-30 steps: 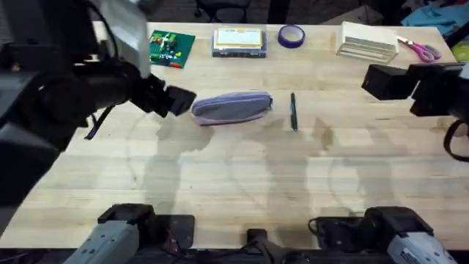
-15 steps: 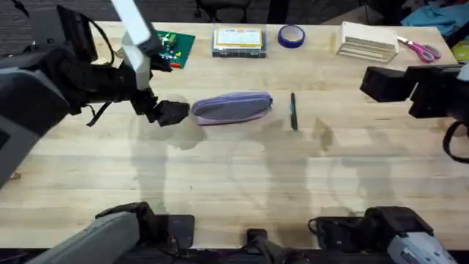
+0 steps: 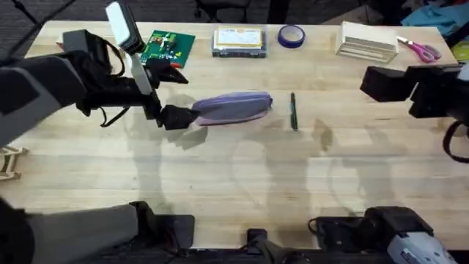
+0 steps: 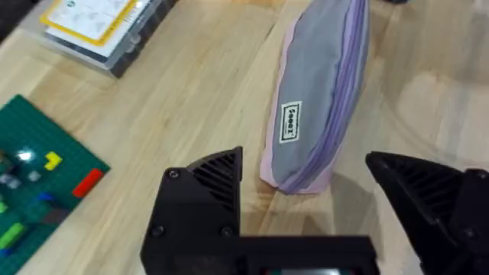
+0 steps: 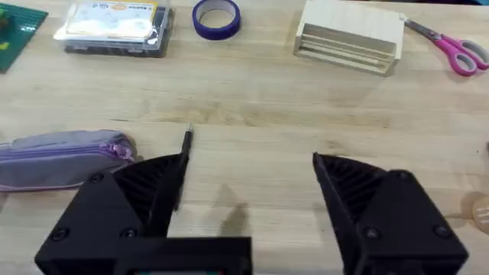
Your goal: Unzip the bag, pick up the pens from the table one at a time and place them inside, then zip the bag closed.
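Note:
My left gripper is next going to grab the lavender bag by its labeled end (image 3: 205, 113). That will hold the bag steady while its zipper (image 3: 236, 97) opens.
The lavender bag (image 3: 233, 108) lies zipped on the table (image 3: 242, 183), back of centre. My left gripper (image 3: 176, 116) sits at the bag's left end. In the left wrist view the left gripper (image 4: 303, 164) is open, and the end of the bag (image 4: 321, 107) lies between its black fingers (image 4: 210, 183), touching neither. A black pen (image 3: 293, 111) lies just right of the bag. My right gripper (image 3: 381, 82) hangs far to the right, open and holding nothing. In the right wrist view the right gripper (image 5: 248, 183) looks over the pen (image 5: 186, 145) and the bag (image 5: 61, 156).
Along the table's back edge stand a green board (image 3: 168, 48), a clear box with a yellow label (image 3: 238, 40), a purple tape roll (image 3: 291, 34), a pale wooden block (image 3: 366, 40) and pink-handled scissors (image 3: 419, 50). A small wooden piece (image 3: 9, 163) lies at the left edge.
My left arm has dropped away from the camera and brought its gripper down to the bag's left end. The right arm, bag and pen have not moved.

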Action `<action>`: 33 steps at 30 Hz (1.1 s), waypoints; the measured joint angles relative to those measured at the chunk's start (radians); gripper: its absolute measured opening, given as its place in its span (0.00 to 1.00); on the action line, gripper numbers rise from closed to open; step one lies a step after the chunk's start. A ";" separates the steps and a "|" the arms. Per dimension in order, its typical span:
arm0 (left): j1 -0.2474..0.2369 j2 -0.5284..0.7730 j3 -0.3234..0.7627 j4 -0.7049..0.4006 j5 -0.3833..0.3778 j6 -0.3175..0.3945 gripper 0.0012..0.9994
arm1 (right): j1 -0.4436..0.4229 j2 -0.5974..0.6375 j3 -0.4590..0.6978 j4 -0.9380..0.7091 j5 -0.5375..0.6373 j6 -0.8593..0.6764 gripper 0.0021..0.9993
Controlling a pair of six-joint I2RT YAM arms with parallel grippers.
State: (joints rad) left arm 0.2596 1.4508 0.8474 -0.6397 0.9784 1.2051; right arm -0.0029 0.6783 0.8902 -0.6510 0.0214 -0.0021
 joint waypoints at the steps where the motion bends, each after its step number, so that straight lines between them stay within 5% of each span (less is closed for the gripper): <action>1: 0.000 0.013 0.000 0.000 0.005 0.001 0.99 | 0.000 0.000 0.000 0.000 0.000 0.000 1.00; 13: 0.000 0.162 0.000 0.015 0.020 0.009 0.99 | 0.000 0.000 0.000 0.004 0.001 0.000 1.00; 24: 0.000 0.173 0.001 0.009 0.024 0.011 0.99 | 0.000 0.000 0.000 0.004 0.001 0.000 1.00; 33: -0.070 0.173 0.001 0.046 0.023 0.012 0.97 | 0.000 0.000 0.000 0.004 0.001 0.000 1.00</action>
State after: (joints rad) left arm 0.1892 1.6241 0.8482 -0.5934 1.0016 1.2171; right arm -0.0029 0.6781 0.8902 -0.6468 0.0223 -0.0021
